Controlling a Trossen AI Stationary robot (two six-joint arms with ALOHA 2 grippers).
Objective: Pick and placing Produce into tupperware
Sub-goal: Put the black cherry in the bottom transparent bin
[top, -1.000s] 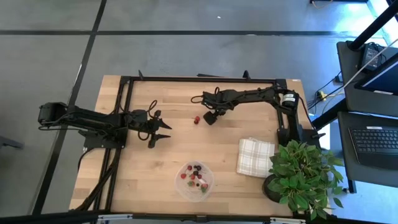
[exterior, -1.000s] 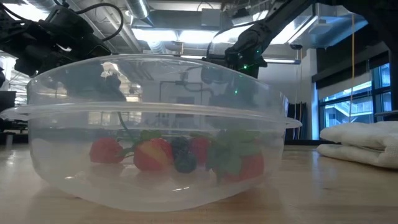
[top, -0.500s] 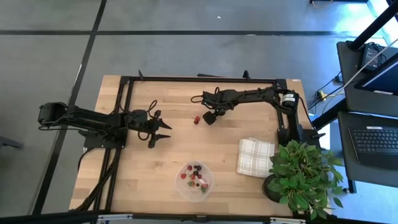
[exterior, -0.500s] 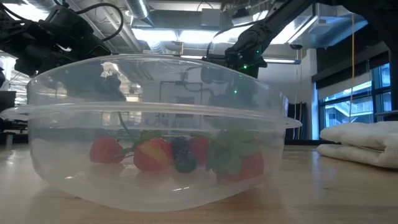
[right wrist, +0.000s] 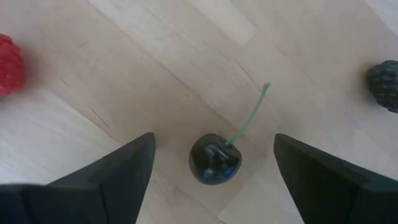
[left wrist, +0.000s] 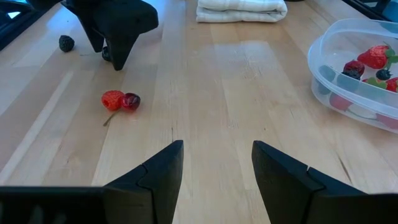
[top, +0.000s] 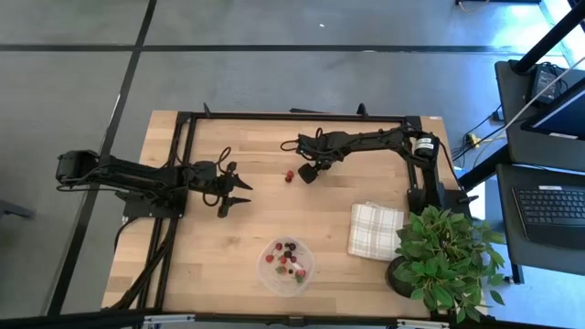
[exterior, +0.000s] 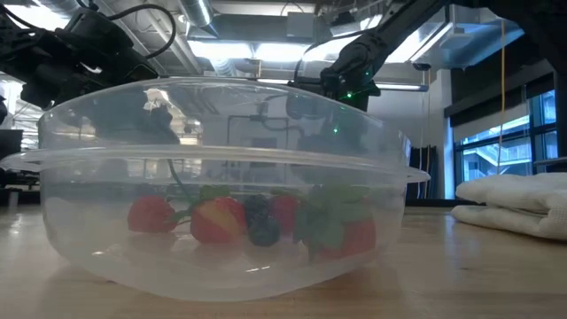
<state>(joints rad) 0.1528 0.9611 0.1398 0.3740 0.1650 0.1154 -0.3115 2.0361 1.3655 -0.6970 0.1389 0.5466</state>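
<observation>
The dark cherry should go into the tupperware, so my right gripper will pick it up next by its round body (right wrist: 214, 160) and leave its green stem free.
The clear round tupperware (top: 286, 261) sits near the table's near edge and holds several red, dark and green berries (exterior: 239, 220). It fills the low view (exterior: 221, 177). My right gripper (top: 308, 173) is open and points down over the table's far middle. In the right wrist view its fingers (right wrist: 213, 146) stand on either side of a dark cherry (right wrist: 214, 160) with a green stem, without touching it. A red raspberry and a red cherry (left wrist: 120, 100) lie just left of it, and a blackberry (left wrist: 66, 42) lies beyond. My left gripper (top: 239, 192) waits open, left of centre.
A folded white checked cloth (top: 373, 230) lies right of the tupperware, and a leafy potted plant (top: 448, 256) stands at the near right corner. A black frame (top: 292, 117) borders the table's far and left sides. Bare wood (left wrist: 217, 93) lies between my left gripper and the tupperware.
</observation>
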